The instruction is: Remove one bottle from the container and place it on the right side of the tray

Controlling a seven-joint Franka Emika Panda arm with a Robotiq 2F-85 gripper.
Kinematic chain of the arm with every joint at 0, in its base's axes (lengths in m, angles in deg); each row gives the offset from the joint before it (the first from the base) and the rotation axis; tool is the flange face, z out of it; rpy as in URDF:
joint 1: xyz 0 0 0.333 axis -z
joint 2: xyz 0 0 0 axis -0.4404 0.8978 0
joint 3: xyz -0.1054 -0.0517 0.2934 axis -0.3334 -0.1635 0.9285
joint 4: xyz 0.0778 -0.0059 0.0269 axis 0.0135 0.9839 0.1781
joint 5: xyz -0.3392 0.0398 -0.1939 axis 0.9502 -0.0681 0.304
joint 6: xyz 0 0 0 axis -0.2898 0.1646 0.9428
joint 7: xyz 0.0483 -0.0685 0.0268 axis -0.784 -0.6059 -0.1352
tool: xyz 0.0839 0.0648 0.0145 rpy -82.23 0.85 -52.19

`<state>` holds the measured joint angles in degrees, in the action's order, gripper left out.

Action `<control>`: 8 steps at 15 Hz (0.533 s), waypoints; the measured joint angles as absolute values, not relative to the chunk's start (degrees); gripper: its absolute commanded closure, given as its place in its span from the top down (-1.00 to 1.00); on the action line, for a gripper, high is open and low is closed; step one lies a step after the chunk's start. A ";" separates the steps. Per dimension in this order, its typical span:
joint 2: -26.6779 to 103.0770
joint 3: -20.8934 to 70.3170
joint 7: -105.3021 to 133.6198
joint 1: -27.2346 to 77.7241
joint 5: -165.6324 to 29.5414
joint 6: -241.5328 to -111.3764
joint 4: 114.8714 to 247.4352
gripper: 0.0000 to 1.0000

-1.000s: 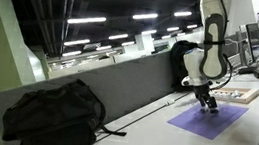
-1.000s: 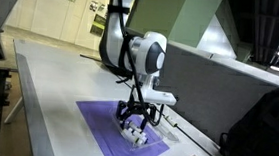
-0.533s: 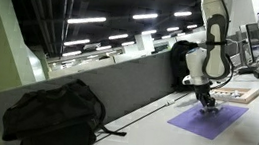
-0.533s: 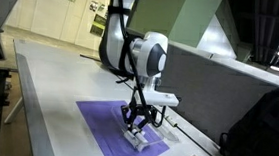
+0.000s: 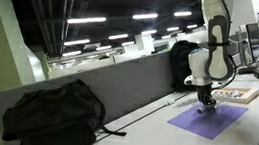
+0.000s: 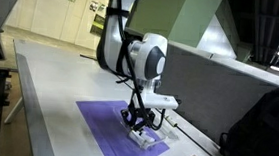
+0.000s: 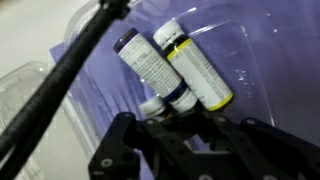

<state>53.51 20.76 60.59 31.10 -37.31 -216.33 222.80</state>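
My gripper is shut above the smaller white bottle (image 7: 152, 106) in the container (image 7: 250, 55). It reopens next, then closes lower on the bottle's body, leaving the cap free.
The container (image 7: 250, 55), a low clear holder, sits on a purple mat (image 6: 101, 125). Lying in it side by side are a white bottle (image 7: 148, 66) with dark ends and a bottle (image 7: 197, 72) with yellow ends. A smaller white bottle (image 7: 150, 104) shows just under them. My gripper (image 7: 190, 114) hangs straight down over the container (image 6: 148, 140), shut, its fingertips right at the bottles' lower ends. Whether anything is pinched between them is hidden. The tray (image 5: 235, 95), light wood, lies just beyond the mat (image 5: 209, 120). In that exterior view the gripper (image 5: 204, 105) is low over the mat.
A black cable (image 7: 60, 80) crosses the wrist view diagonally. A second clear plastic piece (image 7: 20, 85) lies beside the container. A black backpack (image 5: 54, 113) sits further along the table by the grey divider wall (image 5: 118, 86), and appears again as a backpack (image 6: 266, 128).
The jaws have closed from wide open to shut while low over the container. The arm has barely shifted.
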 measured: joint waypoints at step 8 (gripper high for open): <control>53.50 20.68 60.45 30.67 -37.36 -216.46 223.31 0.25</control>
<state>53.50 20.68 60.45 30.67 -37.36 -216.46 223.31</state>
